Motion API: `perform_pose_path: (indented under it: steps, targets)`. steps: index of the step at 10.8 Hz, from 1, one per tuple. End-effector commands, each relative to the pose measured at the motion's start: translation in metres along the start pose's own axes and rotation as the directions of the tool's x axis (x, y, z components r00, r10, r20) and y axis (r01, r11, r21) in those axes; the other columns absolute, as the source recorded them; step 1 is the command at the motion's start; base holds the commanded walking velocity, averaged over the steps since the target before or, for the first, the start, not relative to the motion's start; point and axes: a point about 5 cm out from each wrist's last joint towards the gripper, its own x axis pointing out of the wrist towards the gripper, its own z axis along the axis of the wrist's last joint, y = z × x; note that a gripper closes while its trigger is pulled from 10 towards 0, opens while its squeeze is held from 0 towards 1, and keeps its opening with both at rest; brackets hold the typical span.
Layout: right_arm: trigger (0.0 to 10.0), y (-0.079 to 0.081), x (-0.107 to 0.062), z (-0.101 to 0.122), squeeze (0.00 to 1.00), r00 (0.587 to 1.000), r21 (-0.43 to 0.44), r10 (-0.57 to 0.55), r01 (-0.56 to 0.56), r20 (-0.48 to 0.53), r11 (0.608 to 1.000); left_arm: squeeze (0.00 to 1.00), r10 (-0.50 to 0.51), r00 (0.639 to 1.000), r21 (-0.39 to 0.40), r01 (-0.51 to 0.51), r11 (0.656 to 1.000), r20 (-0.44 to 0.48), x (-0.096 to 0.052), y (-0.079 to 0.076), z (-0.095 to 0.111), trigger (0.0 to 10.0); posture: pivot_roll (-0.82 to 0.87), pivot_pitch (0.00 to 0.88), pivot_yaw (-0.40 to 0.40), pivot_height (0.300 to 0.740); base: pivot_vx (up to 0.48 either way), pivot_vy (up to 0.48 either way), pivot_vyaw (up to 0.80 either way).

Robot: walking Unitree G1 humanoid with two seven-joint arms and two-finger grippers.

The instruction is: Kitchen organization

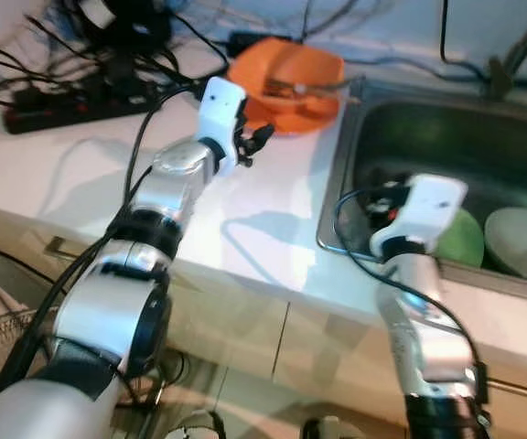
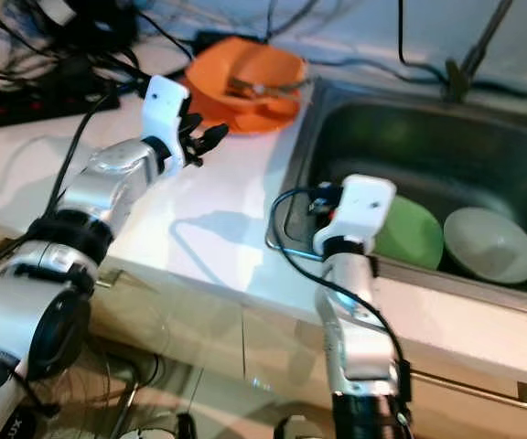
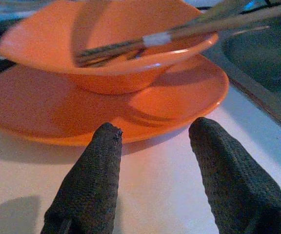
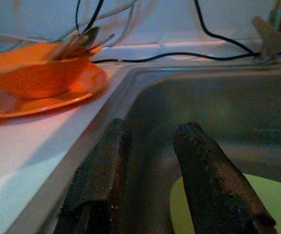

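Observation:
The middle of the orange plate is under the bowl with utensils, so the robot's left gripper should next take hold of the plate by its bare outer rim [image 1: 293, 129].
An orange bowl [image 1: 286, 78] holding utensils [image 3: 155, 39] stands on an orange plate [image 3: 179, 97] on the white counter, just left of the sink [image 1: 337, 183]. My left gripper [image 3: 155, 131] is open, low over the counter, its fingertips a short way from the plate's near edge and apart from it. Over the sink's near left corner my right gripper [image 4: 152, 129] is open with nothing between its fingers. A green bowl [image 2: 410, 233] lies in the basin just beyond it, and a white bowl [image 2: 490, 245] sits to the right of the green one.
A black power strip [image 1: 71, 105] and tangled cables lie at the counter's back left. The faucet [image 1: 506, 64] rises behind the sink. Bare white counter [image 1: 273, 219] runs between the plate and the front edge, with cabinet fronts below.

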Motion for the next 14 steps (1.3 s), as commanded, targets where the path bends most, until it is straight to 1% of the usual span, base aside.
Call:
perform_pose_path:
  steps: [1, 3, 4, 6, 7, 8, 9, 11, 13, 14]
  targets:
    - [10.0, 0.002, -0.008, 0.003, 0.0, 1.0, 0.022, -0.015, 0.016, -0.01, 1.0, 0.0, -0.007, 1.0, 0.007, 0.007, 1.0, 0.011, 0.003, -0.002, 0.006, 10.0, -0.15, 0.213, 0.032, 0.74, 0.0, 0.0, 0.0]
    - [10.0, 0.001, -0.019, 0.007, 0.0, 0.999, 0.023, -0.031, 0.032, -0.016, 0.999, 0.0, -0.01, 1.0, 0.012, 0.01, 1.0, 0.021, 0.006, -0.004, 0.01, 10.0, -0.17, 0.23, 0.044, 0.74, 0.0, 0.0, 0.0]
    - [10.0, 0.001, -0.025, 0.009, 0.0, 0.999, 0.027, -0.04, 0.041, -0.02, 0.999, 0.0, 0.012, 0.999, 0.011, -0.012, 1.0, 0.042, 0.007, -0.001, 0.016, 10.0, -0.18, 0.235, 0.052, 0.74, 0.0, 0.0, 0.0]
    - [10.0, -0.001, -0.031, 0.008, 0.0, 0.998, 0.026, -0.051, 0.052, -0.033, 0.998, 0.0, 0.027, 0.997, 0.019, -0.028, 0.999, 0.067, 0.008, 0.001, 0.025, 10.0, -0.18, 0.234, 0.061, 0.74, 0.0, 0.0, 0.0]
    - [10.0, -0.002, -0.035, 0.008, 0.0, 0.997, 0.022, -0.059, 0.06, -0.042, 0.998, 0.0, 0.049, 0.995, 0.014, -0.05, 0.999, 0.09, 0.007, 0.006, 0.032, 10.0, -0.18, 0.236, 0.065, 0.74, 0.0, 0.0, 0.0]
    - [10.0, -0.003, -0.037, 0.008, 0.0, 0.997, 0.019, -0.064, 0.065, -0.047, 0.998, 0.0, 0.047, 0.993, 0.016, -0.049, 0.999, 0.106, 0.006, 0.008, 0.036, 10.0, -0.18, 0.235, 0.066, 0.74, 0.0, 0.0, 0.0]
    - [10.0, -0.004, -0.038, 0.007, 0.0, 0.996, 0.017, -0.068, 0.069, -0.053, 0.998, 0.0, 0.048, 0.994, 0.031, -0.052, 0.998, 0.103, 0.006, 0.009, 0.038, 10.0, -0.18, 0.23, 0.068, 0.74, 0.0, 0.0, 0.0]
    - [10.0, -0.004, -0.037, 0.011, 0.0, 0.996, 0.018, -0.075, 0.076, -0.045, 0.997, 0.0, 0.057, 0.997, 0.057, -0.061, 0.997, 0.057, 0.007, 0.009, 0.036, 10.0, -0.18, 0.223, 0.082, 0.74, 0.0, 0.0, 0.0]
    - [10.0, -0.005, -0.039, 0.017, 0.0, 0.997, 0.02, -0.08, 0.081, -0.021, 0.997, 0.0, 0.075, 0.996, 0.068, -0.078, 0.995, 0.052, 0.008, 0.01, 0.038, 10.0, -0.19, 0.221, 0.096, 0.74, 0.0, 0.0, 0.0]
    - [10.0, -0.005, -0.041, 0.021, 0.0, 0.997, 0.023, -0.082, 0.082, -0.007, 0.996, 0.0, 0.083, 0.995, 0.073, -0.087, 0.993, 0.06, 0.008, 0.011, 0.043, 10.0, -0.2, 0.223, 0.104, 0.74, 0.0, 0.0, 0.0]
